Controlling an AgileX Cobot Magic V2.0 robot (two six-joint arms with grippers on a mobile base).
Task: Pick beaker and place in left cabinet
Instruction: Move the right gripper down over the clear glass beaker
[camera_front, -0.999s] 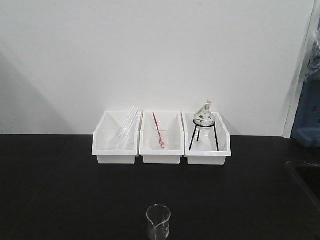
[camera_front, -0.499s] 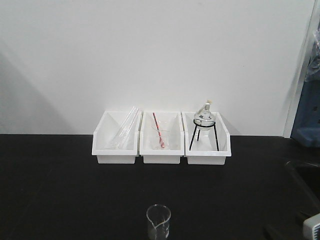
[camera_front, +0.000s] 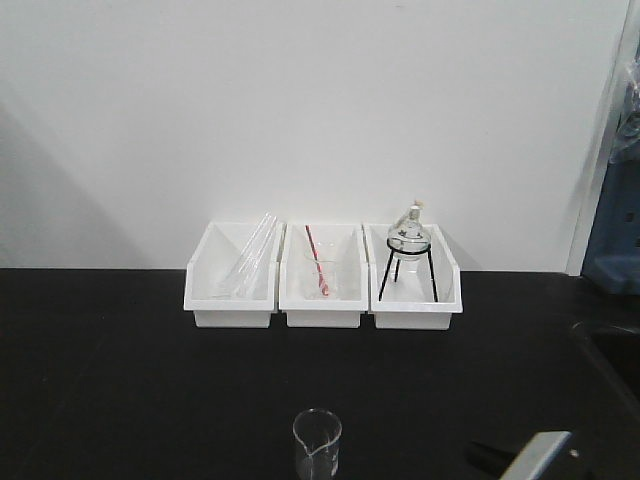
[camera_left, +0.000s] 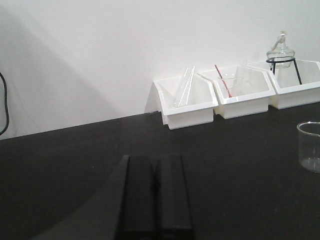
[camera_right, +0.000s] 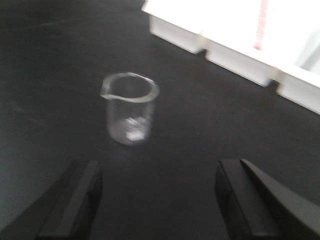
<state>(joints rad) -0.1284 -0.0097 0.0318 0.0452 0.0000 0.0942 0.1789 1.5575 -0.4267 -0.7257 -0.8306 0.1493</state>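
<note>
Next, my right gripper should take hold of the small clear beaker by its round glass side (camera_front: 317, 450). Then I should place the beaker in the left cabinet.
The small clear beaker (camera_front: 317, 444) stands upright on the black tabletop (camera_front: 120, 380) at the front centre. It also shows in the left wrist view (camera_left: 310, 147) at the right edge and in the right wrist view (camera_right: 129, 108). My right gripper (camera_right: 157, 172) is open and empty, its fingers spread wide, with the beaker a short way ahead and slightly left. One right finger (camera_front: 530, 460) shows at the bottom right of the front view, to the right of the beaker. My left gripper (camera_left: 154, 162) is shut and empty, low over the table. The left cabinet is out of view.
Three white bins stand in a row at the back wall: the left one (camera_front: 232, 276) holds glass tubes, the middle one (camera_front: 322, 276) a clear beaker with a red rod, the right one (camera_front: 413, 272) a round flask on a black tripod. A sink edge (camera_front: 610, 345) lies at the right.
My right gripper has come into the front view from the bottom right corner and moved left toward the beaker. The beaker and bins have not moved.
</note>
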